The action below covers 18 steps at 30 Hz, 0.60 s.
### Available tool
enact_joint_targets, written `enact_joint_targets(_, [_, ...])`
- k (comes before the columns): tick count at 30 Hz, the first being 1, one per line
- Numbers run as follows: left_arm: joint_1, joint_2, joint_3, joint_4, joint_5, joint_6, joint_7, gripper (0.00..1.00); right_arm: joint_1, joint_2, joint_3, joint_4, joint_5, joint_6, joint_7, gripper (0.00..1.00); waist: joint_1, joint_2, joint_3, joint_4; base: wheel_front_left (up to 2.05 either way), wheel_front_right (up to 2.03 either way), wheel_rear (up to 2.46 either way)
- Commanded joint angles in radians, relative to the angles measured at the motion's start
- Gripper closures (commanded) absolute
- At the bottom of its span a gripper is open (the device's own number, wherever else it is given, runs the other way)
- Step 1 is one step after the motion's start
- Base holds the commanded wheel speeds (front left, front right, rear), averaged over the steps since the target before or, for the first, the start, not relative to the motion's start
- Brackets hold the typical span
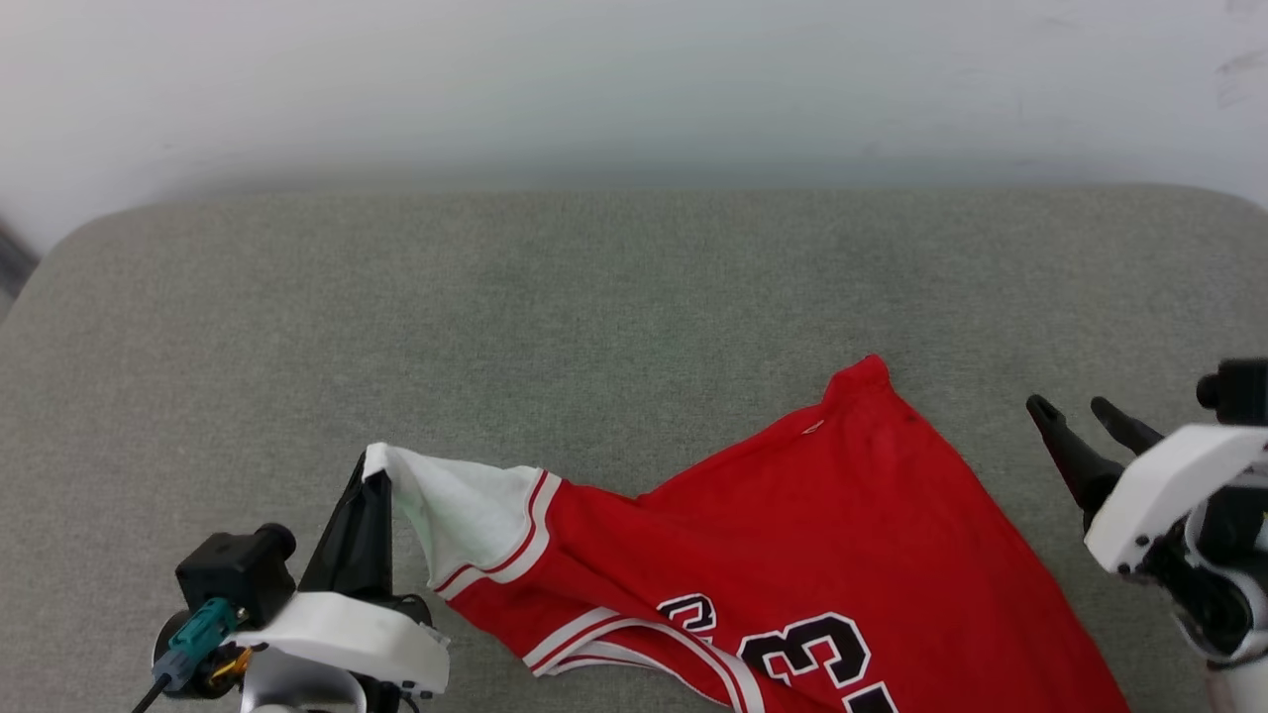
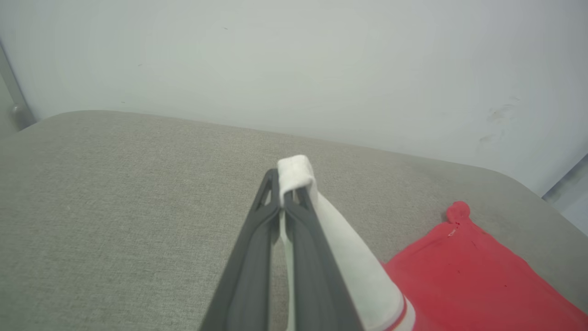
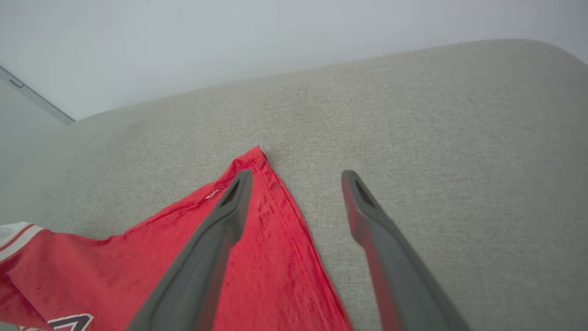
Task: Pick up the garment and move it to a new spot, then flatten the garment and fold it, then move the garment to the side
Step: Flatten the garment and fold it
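My right gripper is going to grab the jersey by its red corner (image 1: 871, 370) next, to spread it flat between that corner and its white corner (image 1: 398, 465).
The garment (image 1: 792, 555) is a red jersey with white panels and black numerals, spread over the near right part of the grey cushion (image 1: 594, 297). My left gripper (image 1: 371, 475) is shut on its white corner (image 2: 294, 172) and holds that corner lifted at the lower left. The red corner (image 3: 255, 158) lies flat on the cushion. My right gripper (image 1: 1075, 411) stands open to the right of the garment, with nothing between its fingers (image 3: 363, 207). In the right wrist view its left finger hangs over the red fabric (image 3: 275, 257) beside that corner.
A pale wall (image 1: 634, 79) runs behind the cushion's rounded far edge. Bare grey cushion stretches across the far half and the left side.
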Motion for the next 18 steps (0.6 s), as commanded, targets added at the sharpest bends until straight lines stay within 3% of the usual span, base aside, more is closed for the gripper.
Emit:
enact_joint_targets(1, [-0.034, -0.006, -0.006, 0.001, 0.009, -0.007, -0.009, 1.0, -0.081, -0.038, 0.043, 0.026, 0.027, 0.0, 0.099, 0.0, 0.0, 0.0, 0.05, 0.022, 0.0, 0.0, 0.0])
enact_joint_targets(9, [-0.153, -0.032, -0.032, 0.014, 0.029, -0.04, -0.034, 1.0, -0.338, -0.102, 0.14, 0.098, 0.11, 0.0, 0.453, 0.0, 0.0, 0.0, 0.188, 0.074, 0.0, 0.0, 0.0])
enact_joint_targets(18, [-0.262, -0.072, -0.065, 0.04, 0.046, -0.078, -0.066, 1.0, -0.497, -0.121, 0.267, 0.251, 0.089, 0.0, 0.564, 0.0, 0.0, 0.0, 0.306, 0.13, 0.0, 0.0, 0.0])
